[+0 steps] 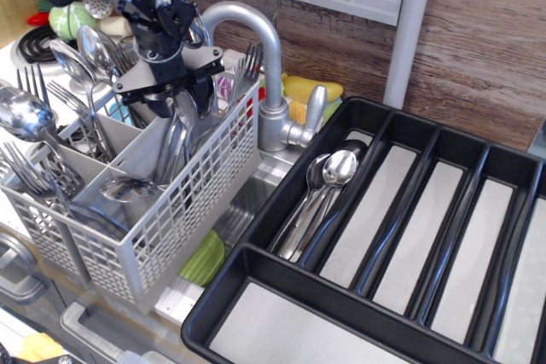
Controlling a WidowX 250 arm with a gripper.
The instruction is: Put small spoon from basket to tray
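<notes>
The small spoon from the basket (171, 219) needs to go into the tray, so the robot's gripper will next grip it by its bowl.
The light grey lattice basket (171, 219) stands at the left, full of steel cutlery. Its back right compartment holds several small spoons (181, 130) standing handle-down. My gripper (181, 95) hangs just over that compartment with its dark fingers (159, 101) spread to either side of the spoon tops; it looks open and holds nothing that I can see. The black tray (256, 266) lies at the right. Its leftmost long compartment holds a few small spoons (328, 178); the other compartments show bare pale bottoms.
A steel faucet (260, 49) arches right behind the basket, close to my gripper. Large spoons (26, 112) and forks (26, 168) stand in the basket's left compartments. A green sponge (205, 257) lies between basket and tray. A wooden shelf is overhead.
</notes>
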